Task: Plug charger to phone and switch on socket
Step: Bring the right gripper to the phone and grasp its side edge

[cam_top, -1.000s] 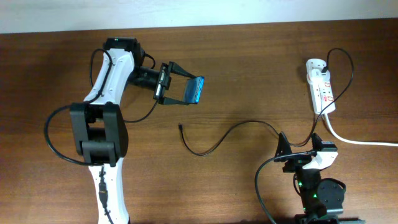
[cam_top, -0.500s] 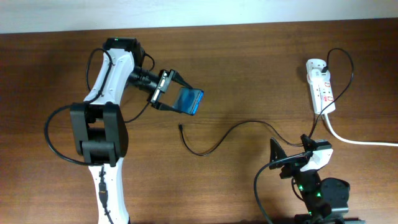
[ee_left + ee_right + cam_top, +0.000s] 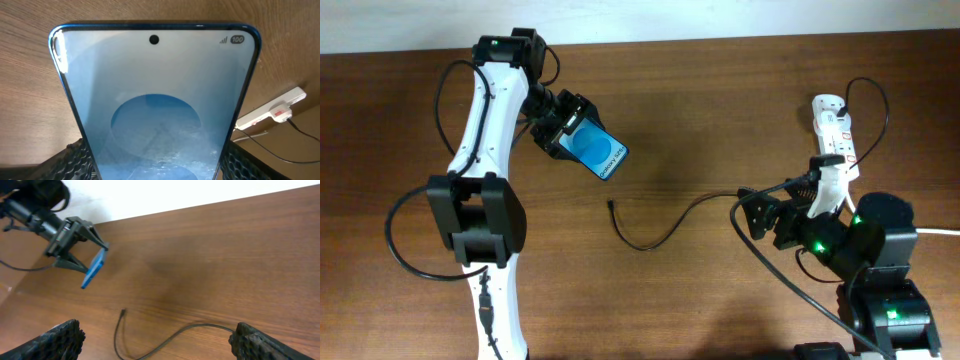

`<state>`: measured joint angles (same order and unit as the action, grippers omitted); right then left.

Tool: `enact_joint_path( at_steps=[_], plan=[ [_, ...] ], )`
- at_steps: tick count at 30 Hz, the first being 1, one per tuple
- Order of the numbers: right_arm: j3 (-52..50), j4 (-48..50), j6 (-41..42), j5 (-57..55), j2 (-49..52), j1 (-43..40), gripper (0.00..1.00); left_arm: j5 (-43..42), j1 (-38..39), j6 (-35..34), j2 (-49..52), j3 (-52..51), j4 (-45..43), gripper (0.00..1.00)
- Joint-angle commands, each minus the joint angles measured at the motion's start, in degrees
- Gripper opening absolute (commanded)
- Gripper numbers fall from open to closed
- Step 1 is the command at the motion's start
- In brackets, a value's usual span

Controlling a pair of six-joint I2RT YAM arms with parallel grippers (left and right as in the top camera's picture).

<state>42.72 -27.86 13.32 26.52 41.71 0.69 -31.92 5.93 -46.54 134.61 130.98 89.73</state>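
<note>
I should raise my left gripper about 9 cm first and keep it closed on the phone [image 3: 601, 155] [image 3: 155, 90] until the fingers of my right gripper close on it. It's too early to let go, as those fingers are above the cable, far from the phone.
The phone [image 3: 601, 155], blue screen up with a white band, is held off the table by my left gripper [image 3: 573, 135], which is shut on its upper end. It fills the left wrist view [image 3: 155, 95] and shows edge-on in the right wrist view [image 3: 95, 269]. The charger, a thin black cable [image 3: 665, 232], curves across mid-table, its plug tip [image 3: 610, 205] lying free below the phone; the tip also shows in the right wrist view [image 3: 123, 312]. My right gripper [image 3: 767, 222] is open and empty above the cable's right part [image 3: 170, 337]. The socket [image 3: 832, 125] lies at the far right.
The socket's thick white cord [image 3: 890, 226] runs off the right edge. The charger cable [image 3: 868, 85] loops up over the strip. The strip also shows small in the left wrist view [image 3: 272, 105]. The table's back edge meets a white wall [image 3: 200, 192].
My left gripper has turned the phone from edge-on to screen-up and drawn it left and down. My right arm has risen from the front edge and swung toward the cable.
</note>
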Motion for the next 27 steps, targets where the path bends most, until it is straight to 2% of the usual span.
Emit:
enact_joint_path(
  at_steps=[1,7,9,13,18,19,22,23,26,27],
  plan=[
    [6.16,0.13,-0.11,9.03,4.35,0.33,0.98,0.09,0.35,-1.46,-0.37,3.82,0.44,0.00],
    [14.14,-0.24,3.69,21.62,14.43,0.33,0.98,0.07,3.74,-1.66,-0.37,12.61,1.90,0.00],
    [19.34,-3.45,3.72,25.16,18.25,0.33,0.98,-0.02,4.55,-2.05,-0.37,16.33,2.54,0.00],
    [22.43,-2.82,3.67,26.16,20.35,0.33,0.99,-4.37,5.18,-4.26,-0.37,18.01,3.41,0.00],
    [22.43,-2.93,3.82,25.29,24.41,2.01,1.00,-4.31,7.52,-7.30,-0.37,18.01,2.38,0.00],
    [22.43,-2.82,5.75,23.37,25.31,3.26,0.97,-4.13,8.07,-9.07,-0.37,18.01,2.54,0.00],
    [22.45,-3.08,19.10,2.99,27.82,10.36,0.80,-0.59,10.51,-17.14,-0.37,18.01,2.56,0.00],
    [22.43,-3.02,23.61,-2.36,28.61,12.26,0.78,-0.17,11.30,-19.26,-0.37,18.01,2.60,0.00],
    [22.43,0.98,27.89,-6.58,33.35,16.81,0.74,-0.68,13.07,-22.47,-0.37,18.01,2.71,0.00],
    [22.45,2.86,29.88,-7.28,36.37,18.36,0.70,-3.02,13.55,-22.82,-0.37,18.01,2.43,0.00]
  ],
)
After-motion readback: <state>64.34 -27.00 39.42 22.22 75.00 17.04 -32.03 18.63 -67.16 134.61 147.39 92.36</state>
